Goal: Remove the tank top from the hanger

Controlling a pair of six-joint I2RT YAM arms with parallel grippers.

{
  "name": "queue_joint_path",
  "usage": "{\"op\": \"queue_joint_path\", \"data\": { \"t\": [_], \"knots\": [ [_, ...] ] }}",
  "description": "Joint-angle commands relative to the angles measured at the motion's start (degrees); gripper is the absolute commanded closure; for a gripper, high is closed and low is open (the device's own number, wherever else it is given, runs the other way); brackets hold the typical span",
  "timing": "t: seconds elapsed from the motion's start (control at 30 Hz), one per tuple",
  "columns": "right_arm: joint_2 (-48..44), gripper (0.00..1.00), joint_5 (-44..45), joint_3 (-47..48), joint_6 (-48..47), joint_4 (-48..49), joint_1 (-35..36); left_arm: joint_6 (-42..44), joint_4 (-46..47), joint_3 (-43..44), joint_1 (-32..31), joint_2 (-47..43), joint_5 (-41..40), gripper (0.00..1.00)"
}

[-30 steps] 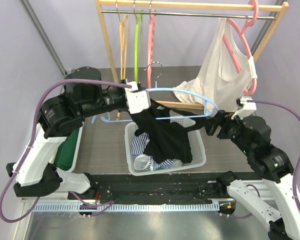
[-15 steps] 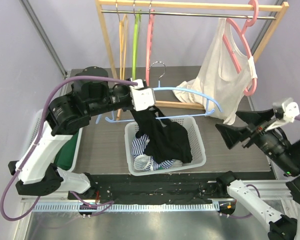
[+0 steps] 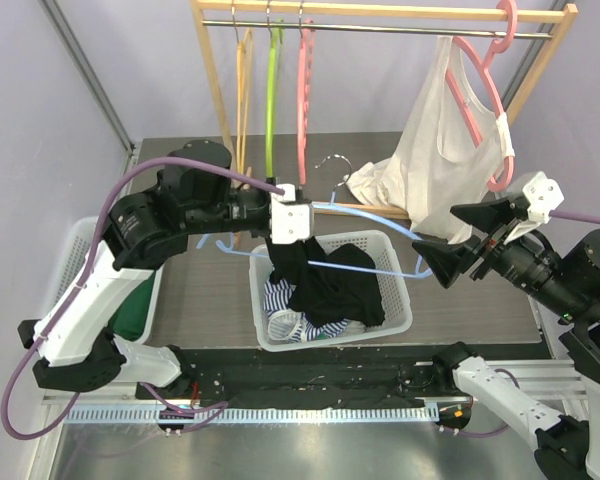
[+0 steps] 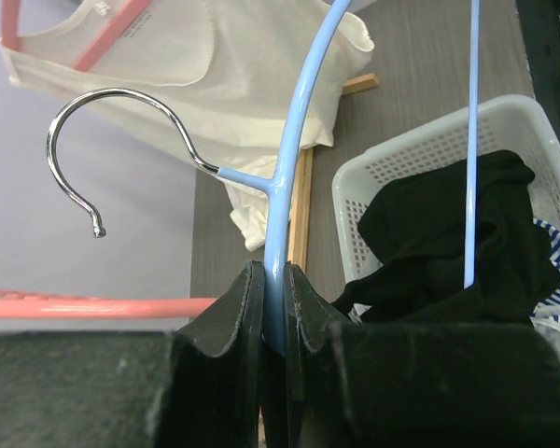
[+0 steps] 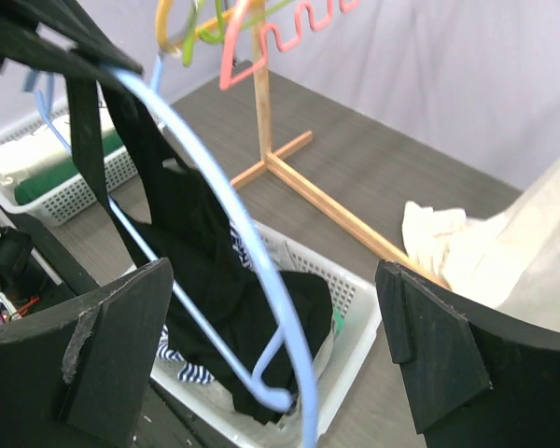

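My right gripper grabs the blue hanger's bare curved end [image 3: 418, 242] [image 5: 301, 378] next, leaving its other side free to remove the tank top.
My left gripper [image 3: 292, 215] is shut on the blue hanger [image 3: 378, 213] just below its metal hook [image 4: 121, 103]. In the left wrist view both pads press the blue neck [image 4: 273, 280]. The black tank top [image 3: 330, 285] hangs from the hanger's left part, close to my left gripper, and trails down into the white basket [image 3: 400, 300]. To the right, my right gripper [image 3: 440, 233] stands wide open and holds nothing. In its own view, the hanger's curved right end [image 5: 233, 224] and the tank top [image 5: 215, 289] lie ahead of the jaws [image 5: 275, 280].
A wooden rack [image 3: 215, 80] at the back carries orange, green and pink hangers and a white top [image 3: 440, 140] on a pink hanger. A striped garment [image 3: 275, 295] lies in the basket. A white bin with green cloth [image 3: 140, 300] stands at the left.
My right gripper opened wide, let go of the black tank top and moved up. My left gripper kept hold of the hanger, which has tilted down on the right.
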Motion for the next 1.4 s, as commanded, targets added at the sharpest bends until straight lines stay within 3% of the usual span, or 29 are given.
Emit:
{"op": "queue_joint_path", "data": {
  "t": [0.0, 0.3, 0.63, 0.73, 0.9, 1.0, 1.03, 1.13, 1.2, 1.27, 1.3, 1.37],
  "knots": [
    [2.95, 0.0, -4.54, 5.84, -4.3, 1.58, -0.07, 4.8, 0.63, -1.63, -0.3, -2.11, 5.13, 1.0],
    [3.57, 0.0, -15.88, 0.76, -2.98, 2.18, -0.07, 12.19, 1.68, -0.84, -2.58, -2.55, 4.88, 1.0],
    [8.57, 0.0, -18.34, -0.57, -4.13, 2.54, -0.07, 14.31, 2.47, 0.92, -3.55, -2.99, 3.12, 1.0],
    [9.46, 0.08, -20.37, -0.13, -3.42, 2.81, -0.07, 14.74, 2.73, 0.48, -3.63, -3.51, 2.68, 1.0],
    [10.86, 0.26, -21.51, -0.3, -1.84, 2.54, -0.07, 14.92, 3.0, 1.0, -3.72, -3.43, 2.15, 1.0],
    [10.52, 0.53, -22.3, -0.74, -0.97, 3.07, -0.07, 15.1, 2.73, 0.83, -3.81, -3.34, 1.45, 1.0],
    [10.16, 0.71, -22.91, -1.35, -0.53, 3.51, -0.07, 15.62, 2.65, 0.74, -3.81, -3.43, 1.19, 1.0],
    [8.33, 0.99, -23.36, -2.93, 0.71, 5.96, -0.07, 16.33, 2.99, -0.31, -3.81, -3.43, -0.04, 1.0],
    [7.44, 0.99, -23.01, -3.55, 2.19, 7.63, -0.07, 16.15, 4.92, -1.45, -3.81, -3.25, -0.84, 1.0],
    [6.03, 0.99, -21.7, -4.17, 2.56, 8.95, -0.07, 14.76, 8.42, -2.85, -3.9, -2.99, -3.03, 0.9],
    [5.59, 0.99, -20.9, -4.43, 2.21, 9.22, -0.07, 14.05, 9.84, -3.12, -3.99, -2.38, -3.99, 0.71],
    [4.54, 0.99, -17.5, -4.52, 0.02, 8.87, -0.07, 11.69, 11.69, -2.95, -5.47, -1.5, -8.12, 0.48]
  ]
}}
